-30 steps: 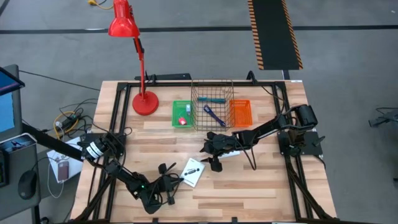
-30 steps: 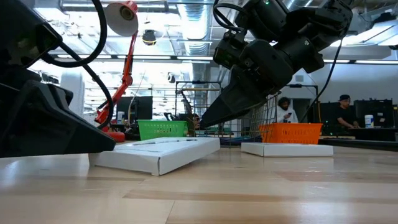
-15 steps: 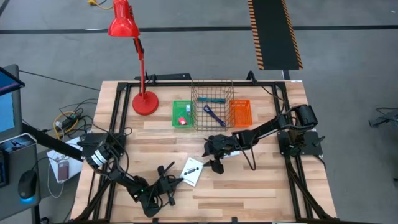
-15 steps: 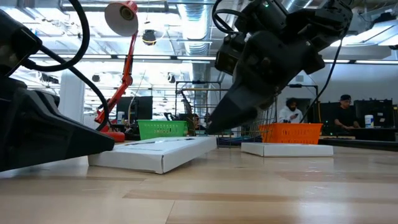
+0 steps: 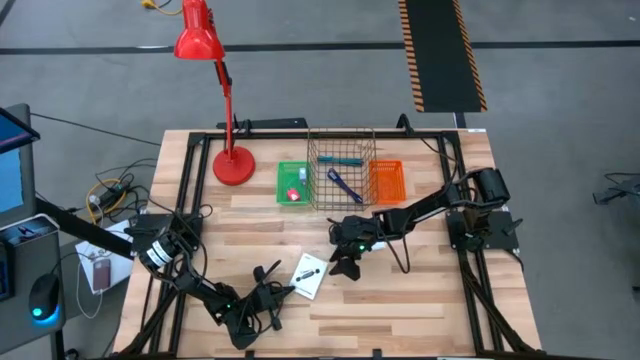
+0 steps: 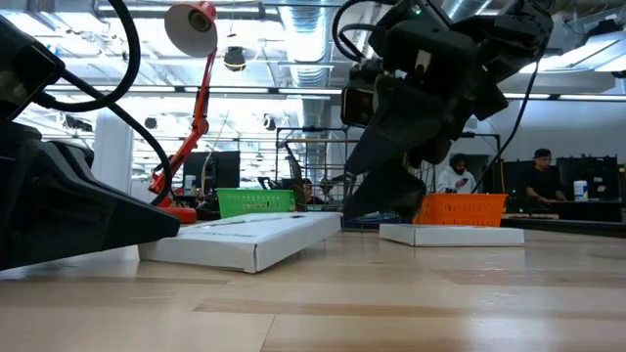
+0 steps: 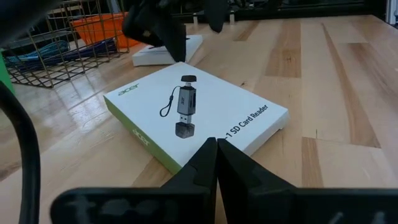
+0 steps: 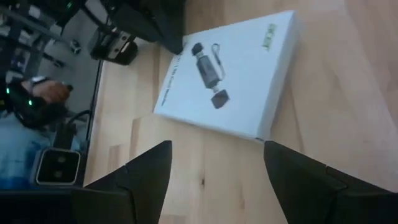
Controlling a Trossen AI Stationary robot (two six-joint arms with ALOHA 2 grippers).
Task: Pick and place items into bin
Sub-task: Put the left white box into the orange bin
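Observation:
The box's near edge (image 8: 209, 126) has wood showing between it and my fingers, so my right gripper would miss the box if it closed now. It should move toward that edge before it closes on the box.
A white card-reader box (image 5: 310, 275) with a dark printed gadget lies flat on the table. It also shows in the left wrist view (image 7: 199, 115) and the right wrist view (image 8: 233, 71). My left gripper (image 5: 288, 291) is shut, and its tips (image 7: 216, 146) are level at the box's left-near edge. My right gripper (image 5: 346, 264) hovers open just right of the box, its fingers spread partway (image 8: 217, 146). A second white box (image 7: 168, 51) lies flat beyond it, partly under the right arm. The teal marker and blue-purple strap lie in the wire basket (image 5: 342, 178), and a small red block sits in the green bin (image 5: 293, 184). My left gripper's shut fingertips (image 7: 208, 149) come in level from the table's left, right at the white box's long edge (image 7: 186, 163). I cannot tell whether they touch it. The box lies flat on the table.
A red desk lamp (image 5: 232, 160) stands at the far left of the table. An orange bin (image 5: 387, 182) sits to the right of the wire basket. Bare wood lies near and to the right of the box. People stand in the room behind (image 6: 452, 174).
My right gripper has turned, swinging its fingers from a slant over the white box to a steeper downward pose. It has also drawn slightly toward the table's right. The box has stayed where it was.

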